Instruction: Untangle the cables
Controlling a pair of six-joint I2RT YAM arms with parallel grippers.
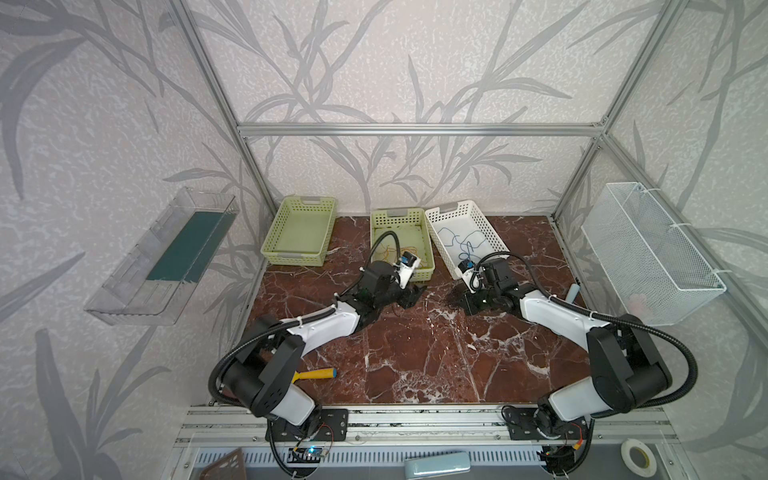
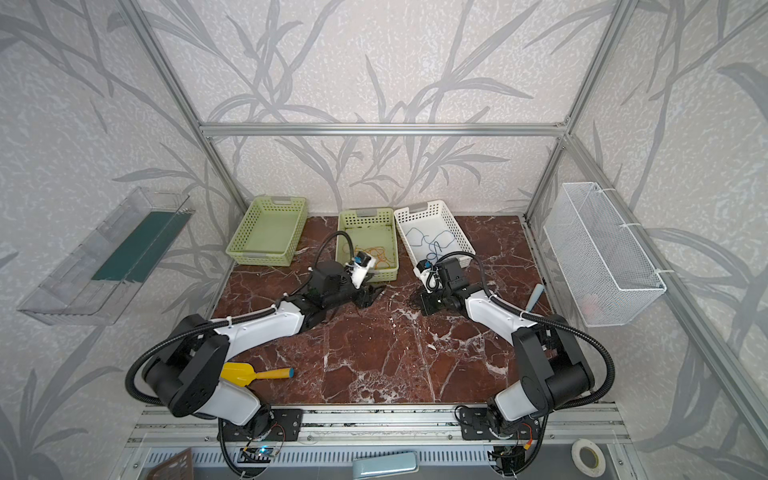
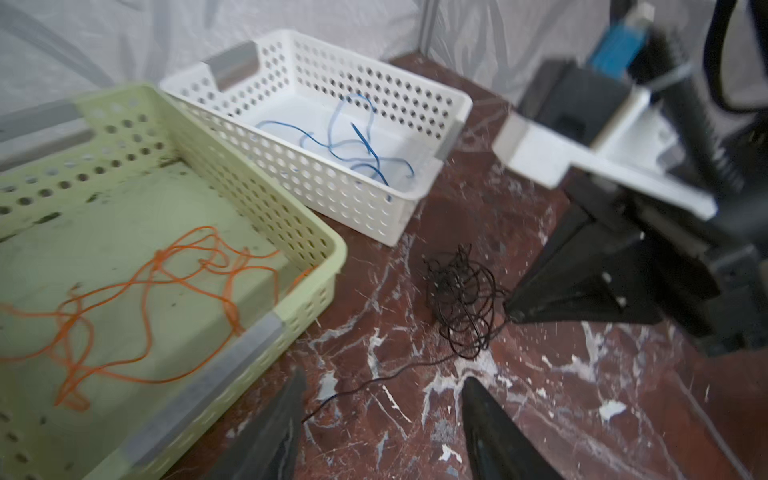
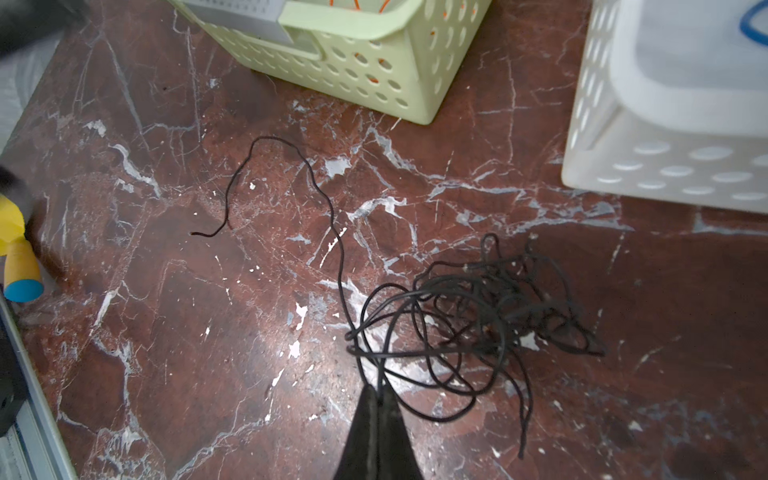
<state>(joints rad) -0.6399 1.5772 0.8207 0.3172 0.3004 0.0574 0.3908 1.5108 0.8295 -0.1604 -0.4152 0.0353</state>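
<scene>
I need to draw the black cable out, so next I should grab it with my left gripper at the tangle (image 4: 472, 320), close to my right gripper.
A tangle of black cable (image 4: 478, 320) lies on the marble table (image 1: 415, 365) in front of the baskets, also seen in the left wrist view (image 3: 461, 299). My right gripper (image 4: 377, 388) is shut on a strand at the tangle's edge. One free end of the black cable trails across the table and stops below my left gripper (image 3: 382, 386), which is open and holds nothing. Orange cables (image 3: 145, 282) lie loose in the middle green basket (image 1: 376, 237). Blue cables (image 3: 353, 141) lie in the white basket (image 1: 490, 224).
An empty green basket (image 1: 309, 199) stands at the back left. A yellow scoop (image 2: 257, 374) lies by the left arm's base, and a light blue handle (image 1: 572, 293) by the right arm. A wire basket (image 1: 648, 249) and a clear bin (image 1: 166, 257) hang on the side walls.
</scene>
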